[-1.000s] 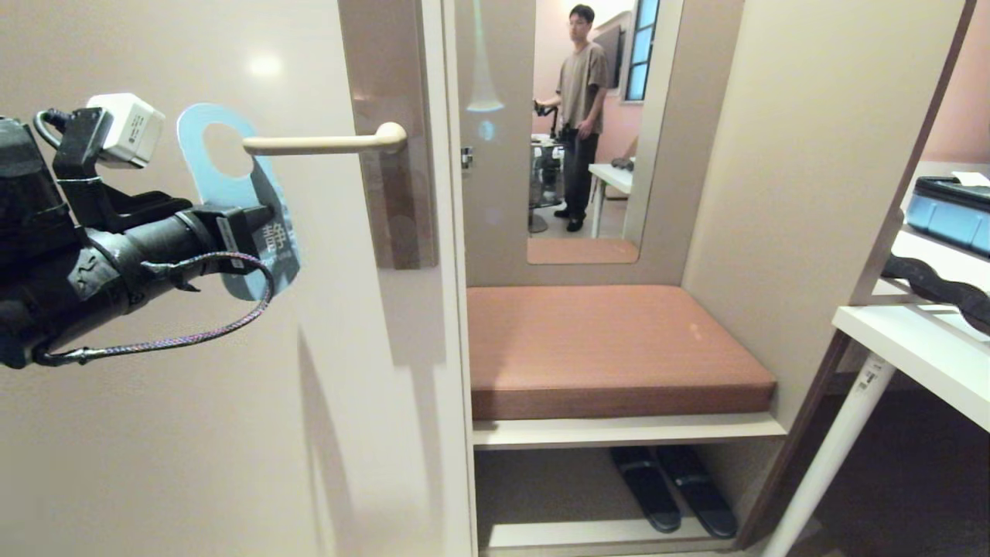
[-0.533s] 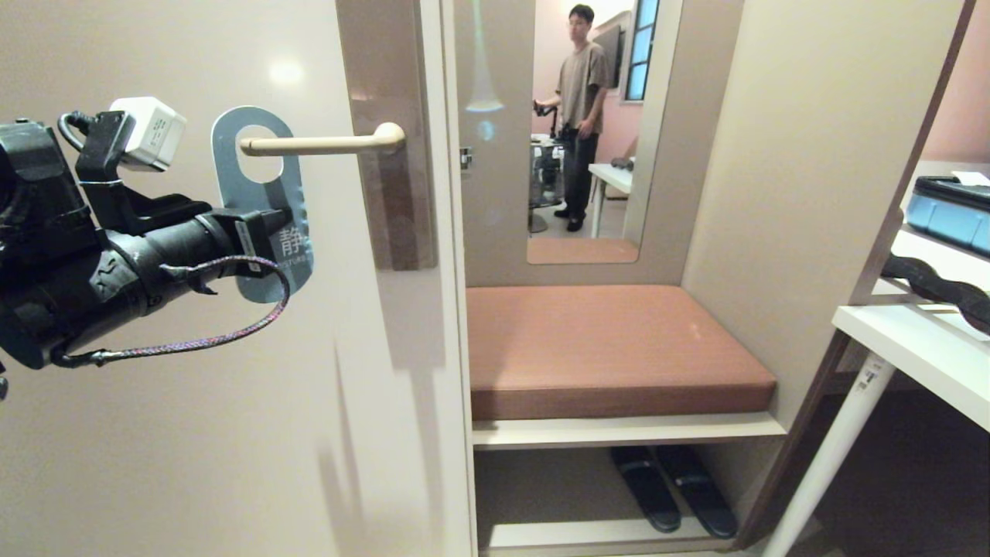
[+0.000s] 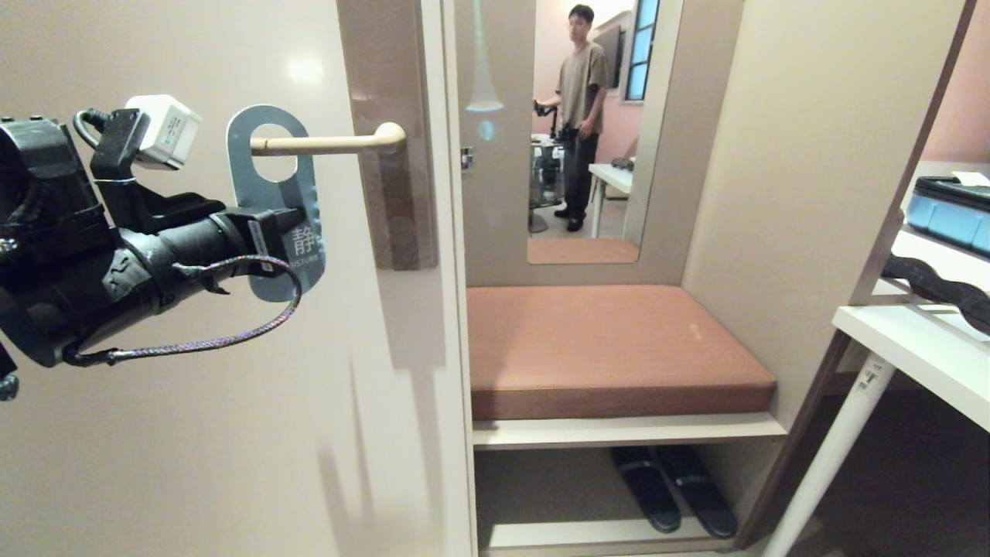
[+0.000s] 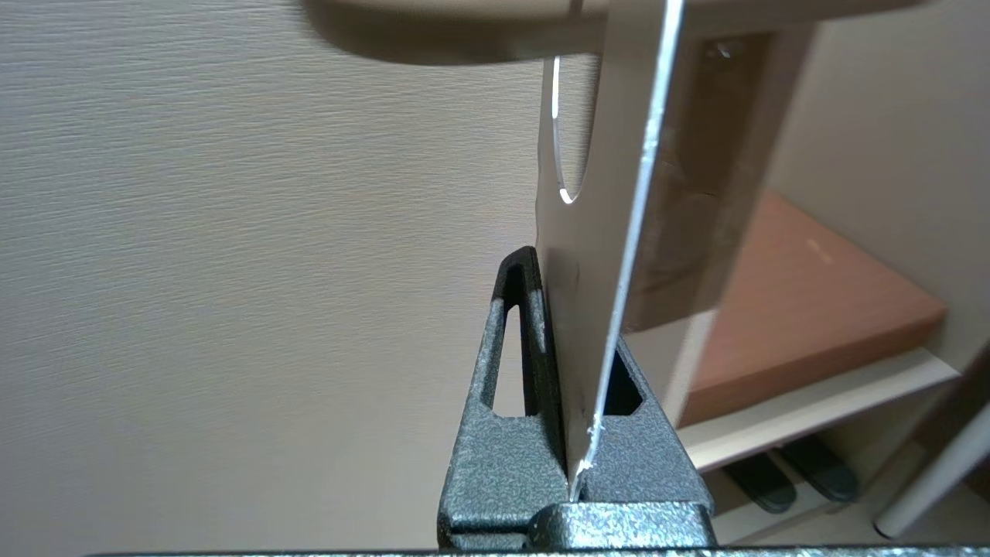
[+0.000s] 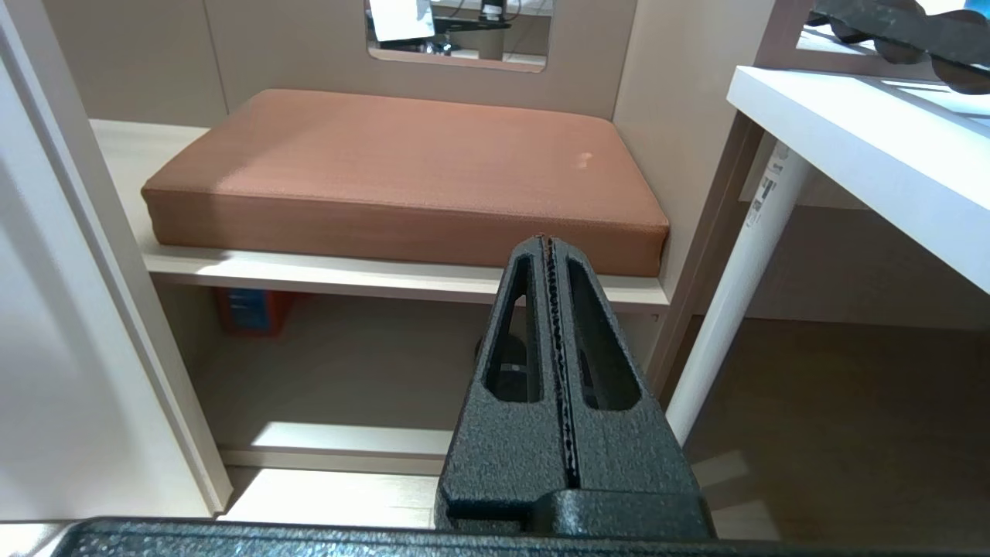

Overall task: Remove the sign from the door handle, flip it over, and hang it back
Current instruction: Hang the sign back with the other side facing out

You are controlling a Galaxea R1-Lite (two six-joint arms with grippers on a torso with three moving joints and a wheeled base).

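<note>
My left gripper moves the sign toward the brownish plate, before releasing it, since the door handle's loose end (image 3: 261, 147) only just enters the sign's hole (image 3: 275, 166).
The sign (image 3: 285, 197), its blue-grey side with white print facing me, stands upright in front of the beige door. Its big hole sits over the free end of the cream door handle (image 3: 332, 142), which runs to the brownish plate (image 3: 387, 178). My left gripper (image 3: 280, 232) is shut on the sign's lower half. In the left wrist view the card (image 4: 580, 271) shows edge-on between the two black fingers (image 4: 510, 340), with the handle (image 4: 448, 31) crossing its top. My right gripper (image 5: 547, 246) is shut on nothing, low beside the door and facing the bench.
Right of the door edge is a niche with a brown bench cushion (image 3: 611, 348) and dark slippers (image 3: 673, 487) beneath. A mirror reflects a standing person (image 3: 582, 108). A white table (image 3: 920, 356) with a blue case (image 3: 951, 213) stands at the right.
My left gripper has carried the sign to the right, straightening it. Its hole has slid from left of the handle's tip onto the handle's free end.
</note>
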